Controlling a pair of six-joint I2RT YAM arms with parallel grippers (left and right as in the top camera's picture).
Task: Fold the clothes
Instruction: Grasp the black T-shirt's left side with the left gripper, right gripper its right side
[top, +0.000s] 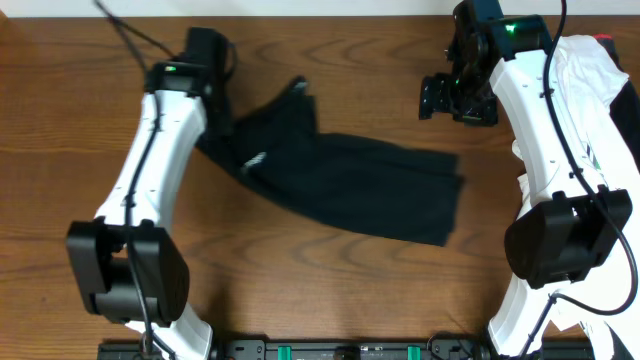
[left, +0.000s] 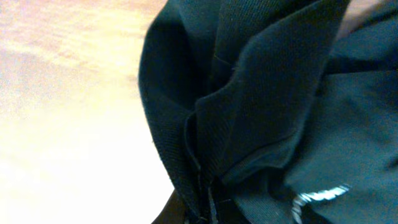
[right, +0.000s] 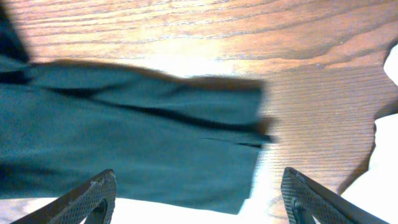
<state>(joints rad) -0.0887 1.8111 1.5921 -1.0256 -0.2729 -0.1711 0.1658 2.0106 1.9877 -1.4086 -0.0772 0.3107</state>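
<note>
The robot's right gripper needs to take hold of the black T-shirt's loose end (top: 453, 190) (right: 255, 143) next, opposite the left gripper, to stretch the T-shirt out for folding.
The black T-shirt (top: 350, 185) lies as a long, partly folded strip across the middle of the wooden table, with small white lettering (top: 255, 160) near its left end. My left gripper (top: 222, 125) holds that bunched left end. In the left wrist view the dark folds (left: 261, 106) fill the middle and right and converge between my fingers (left: 205, 214), which look shut on the fabric. My right gripper (top: 440, 97) hovers open and empty above the table at the back right. Its wide-apart fingers (right: 199, 199) frame the shirt's right end (right: 137, 143).
A white garment (top: 600, 90) is heaped at the table's right edge under and beside the right arm, and it also shows at the right edge of the right wrist view (right: 388, 155). Bare wood (top: 80, 130) lies to the left of and in front of the shirt.
</note>
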